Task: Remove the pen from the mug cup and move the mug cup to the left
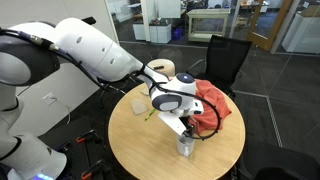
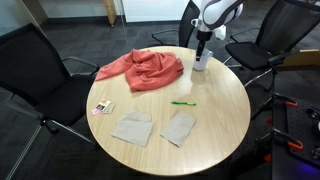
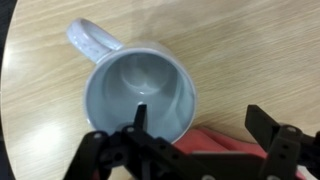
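The mug cup's side lies between the gripper's two fingers, so the gripper needs to close on it: it would now catch the mug cup by its rim (image 1: 188, 138).
The pale grey-white mug cup (image 3: 135, 85) stands upright and empty on the round wooden table, handle up-left in the wrist view. It also shows in both exterior views (image 1: 186, 148) (image 2: 200, 63) near the table's edge, beside the red cloth. The green pen (image 2: 181, 102) lies flat on the table apart from the mug; it shows as a small sliver in an exterior view (image 1: 147, 113). My gripper (image 3: 200, 125) (image 1: 184, 133) (image 2: 202, 48) is open, right above the mug. One finger reaches inside the rim, the other is outside it.
A crumpled red cloth (image 2: 145, 68) (image 1: 215, 100) (image 3: 215, 142) lies next to the mug. Two flat pale cards (image 2: 132, 128) (image 2: 179, 127) and a small packet (image 2: 102, 106) lie near the table's edge. Black chairs (image 2: 35, 65) ring the table. A cream stool (image 1: 160, 68) stands behind.
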{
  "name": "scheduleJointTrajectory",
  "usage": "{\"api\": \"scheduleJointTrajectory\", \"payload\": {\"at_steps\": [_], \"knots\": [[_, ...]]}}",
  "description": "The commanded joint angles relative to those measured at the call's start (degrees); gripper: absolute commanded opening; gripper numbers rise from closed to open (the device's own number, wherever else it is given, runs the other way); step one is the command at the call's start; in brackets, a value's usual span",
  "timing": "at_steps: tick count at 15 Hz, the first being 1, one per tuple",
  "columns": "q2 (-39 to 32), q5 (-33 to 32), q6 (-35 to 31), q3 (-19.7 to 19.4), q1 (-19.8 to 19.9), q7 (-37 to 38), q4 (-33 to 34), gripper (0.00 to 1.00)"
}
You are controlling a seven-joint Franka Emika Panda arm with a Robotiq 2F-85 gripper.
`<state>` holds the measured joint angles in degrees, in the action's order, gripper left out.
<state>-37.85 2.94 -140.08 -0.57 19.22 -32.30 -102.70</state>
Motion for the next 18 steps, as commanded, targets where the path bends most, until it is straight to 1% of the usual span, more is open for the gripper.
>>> {"api": "scheduleJointTrajectory", "payload": {"at_steps": [1,2,4,12,13,14,16,18], "knots": [[-1.1,0.2,1.4,0.9,1.0,-0.7,1.8,0.96],[-1.2,0.1,1.4,0.9,1.0,-0.8,1.8,0.74],[-1.3,0.1,1.5,0.8,1.1,-0.8,1.9,0.69],[-1.0,0.0,2.2,0.7,1.4,-0.6,1.8,0.07],[-1.0,-0.1,2.4,0.6,1.4,-0.5,1.8,0.01],[-1.1,-0.2,2.6,0.5,1.3,-0.3,2.0,0.00],[-1.0,-0.4,3.2,0.2,1.2,0.1,2.3,0.02],[-0.6,-0.3,4.3,0.2,1.1,0.3,2.3,0.02]]}}
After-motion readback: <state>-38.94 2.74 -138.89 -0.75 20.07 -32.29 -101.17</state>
